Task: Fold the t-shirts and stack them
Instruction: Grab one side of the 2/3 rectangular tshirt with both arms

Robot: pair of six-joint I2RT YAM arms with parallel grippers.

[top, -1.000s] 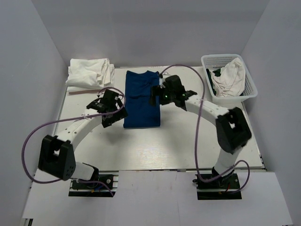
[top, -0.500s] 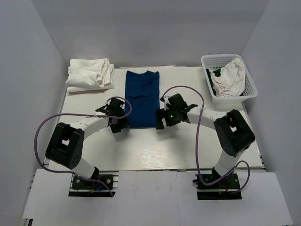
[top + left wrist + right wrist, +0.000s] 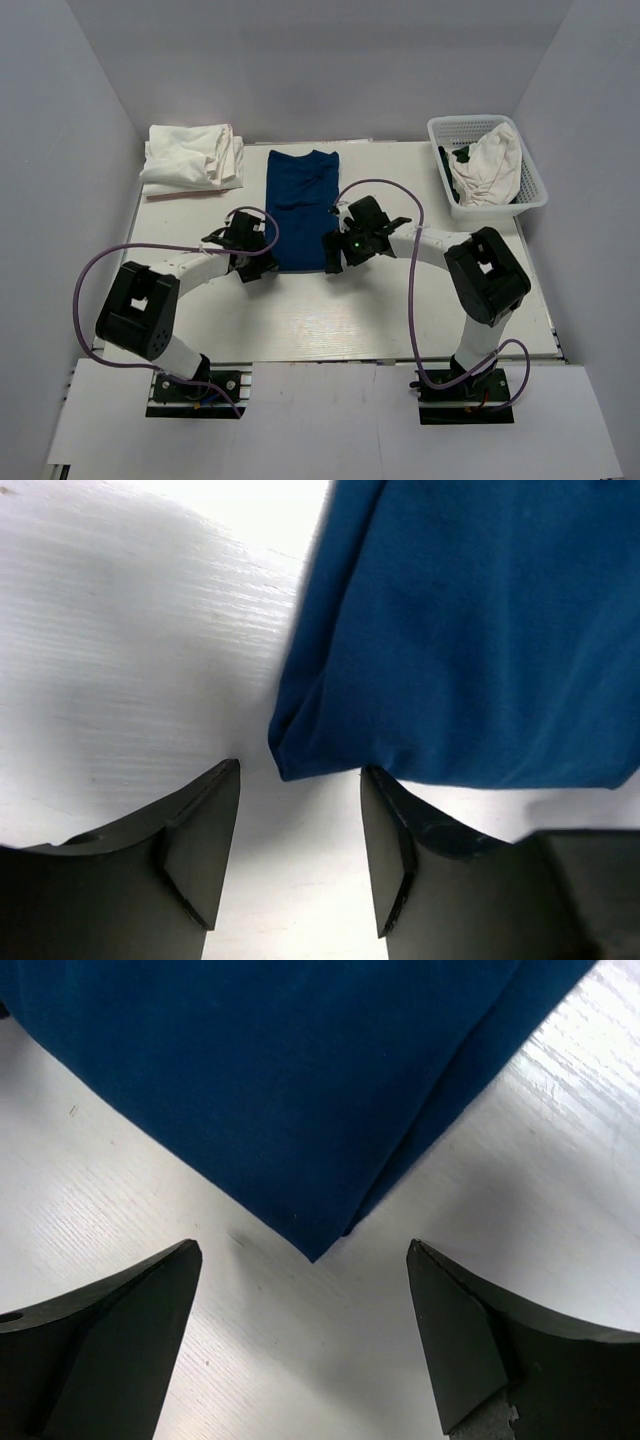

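I should next grab the navy t-shirt's near corner (image 3: 325, 269) (image 3: 317, 1246) with my right gripper, to match my left gripper's corner. Then I will fold the t-shirt's near end toward the collar.
A dark navy t-shirt (image 3: 301, 205) lies folded into a long strip in the middle of the table, its collar at the far end. My left gripper (image 3: 260, 262) sits low at the strip's near left corner. In the left wrist view its jaws (image 3: 300, 768) are open about halfway, with the cloth corner (image 3: 460, 630) just at the fingertips and not pinched. My right gripper (image 3: 335, 257) is at the near right corner, wide open. That corner (image 3: 270, 1080) points into the gap between its tips (image 3: 303, 1246). Plain white t-shirts (image 3: 191, 157) lie piled at the back left.
A white lattice basket (image 3: 533, 182) stands at the back right with a crumpled white tee (image 3: 490, 158) and something dark inside. Grey walls close in the table on both sides and at the back. Purple cables loop off both arms.
Both grippers came from higher along the strip's sides down to its near corners. The left jaws narrowed from wide open; the right stayed wide. The shirt has not moved.
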